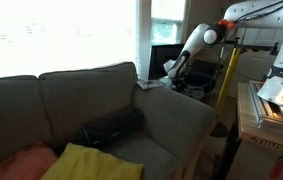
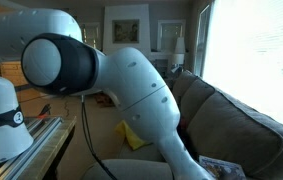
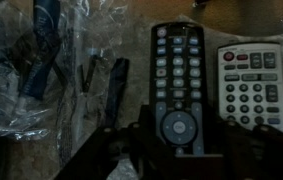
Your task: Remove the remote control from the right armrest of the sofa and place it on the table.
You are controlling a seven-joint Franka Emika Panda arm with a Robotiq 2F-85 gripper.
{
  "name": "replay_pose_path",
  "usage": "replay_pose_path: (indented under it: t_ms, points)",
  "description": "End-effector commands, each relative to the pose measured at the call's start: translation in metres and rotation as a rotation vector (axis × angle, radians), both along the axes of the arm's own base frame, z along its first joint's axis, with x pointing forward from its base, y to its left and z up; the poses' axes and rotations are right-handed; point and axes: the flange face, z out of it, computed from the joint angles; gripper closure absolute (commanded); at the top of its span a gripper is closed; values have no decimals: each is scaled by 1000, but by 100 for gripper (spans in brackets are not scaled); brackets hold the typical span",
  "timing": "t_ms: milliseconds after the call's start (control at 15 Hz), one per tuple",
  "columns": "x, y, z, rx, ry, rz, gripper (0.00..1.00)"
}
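Note:
The black remote would stay on the tan surface, between the grey remote and plastic bags, so it is time to open my gripper now.
In the wrist view a black remote control (image 3: 178, 85) lies lengthwise on a tan surface. My gripper (image 3: 178, 140) has its two dark fingers tight against the sides of the remote's lower end, shut on it. I cannot tell whether the remote is lifted or resting. In an exterior view the gripper (image 1: 174, 72) hangs just past the sofa's armrest (image 1: 176, 105), over a cluttered surface beside the sofa. In an exterior view the arm (image 2: 131, 80) fills the picture and hides the gripper and the remote.
A grey remote (image 3: 253, 85) lies right beside the black one. Crumpled clear plastic bags with blue items (image 3: 36, 60) lie on the other side. A dark cushion (image 1: 111, 128) and a yellow cloth (image 1: 86, 162) lie on the sofa seat. A wooden table (image 1: 266, 115) stands nearby.

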Motion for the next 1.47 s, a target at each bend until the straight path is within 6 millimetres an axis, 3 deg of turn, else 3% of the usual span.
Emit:
replay_pose_path:
  t_ms: [0,67,133,333,667,933,1400]
  points:
    - [-6,-1,-1,-3,42,-3,72]
    - [-7,-3,-1,-10,48,-7,22]
    - [-9,-4,0,-15,54,-12,20]
    - [-8,-11,5,-37,47,-30,1]
    - [15,-23,31,-128,-48,-70,0]
    - [33,-12,61,-197,-165,-117,0]
    - [54,53,112,-278,-398,-105,0]
